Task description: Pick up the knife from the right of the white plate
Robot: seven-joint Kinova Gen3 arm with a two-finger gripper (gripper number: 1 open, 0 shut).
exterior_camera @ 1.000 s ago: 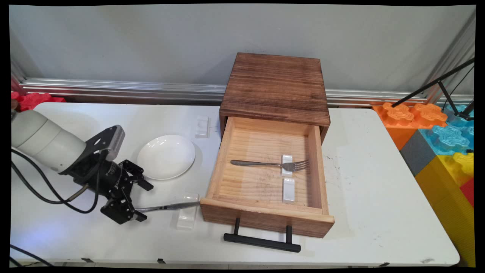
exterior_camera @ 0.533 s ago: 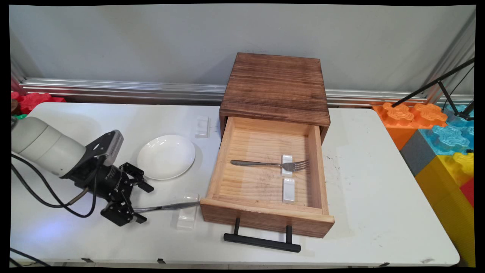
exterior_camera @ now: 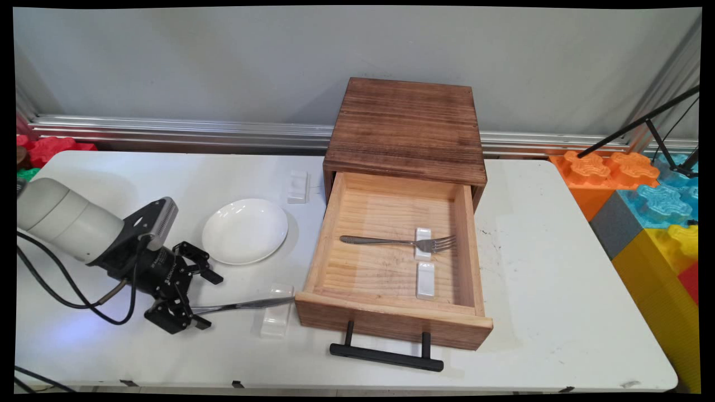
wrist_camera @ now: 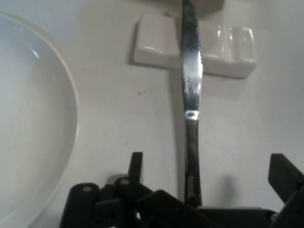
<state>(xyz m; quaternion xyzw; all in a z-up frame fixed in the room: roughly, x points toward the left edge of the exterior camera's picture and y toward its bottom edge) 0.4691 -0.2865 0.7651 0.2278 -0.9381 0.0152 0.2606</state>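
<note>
Next, my gripper grabs the steel knife by its handle (exterior_camera: 215, 308) to move it from its rest into the open drawer.
A silver table knife (exterior_camera: 246, 305) lies on the table with its blade across a white cutlery rest (exterior_camera: 276, 315). My gripper (exterior_camera: 208, 300) is open at the knife's handle end, low over the table, one finger on each side of the handle and neither pressing it. In the hand view the knife (wrist_camera: 191, 95) runs straight up between the spread fingers (wrist_camera: 136, 165), and its blade crosses the rest (wrist_camera: 156, 45). A white plate (exterior_camera: 244, 230) sits just behind the gripper and fills the left of the hand view (wrist_camera: 28, 118).
A wooden box (exterior_camera: 405, 125) stands mid-table with its drawer (exterior_camera: 391, 326) pulled out. In the drawer lie a fork (exterior_camera: 391, 242) and two white rests (exterior_camera: 425, 279). Another rest (exterior_camera: 298, 186) lies behind the plate. Coloured foam blocks (exterior_camera: 642, 190) stand at the right.
The arm and gripper have drawn back a little to the left along the knife's handle. The knife has stayed on its rest, and the fingers have stayed open.
</note>
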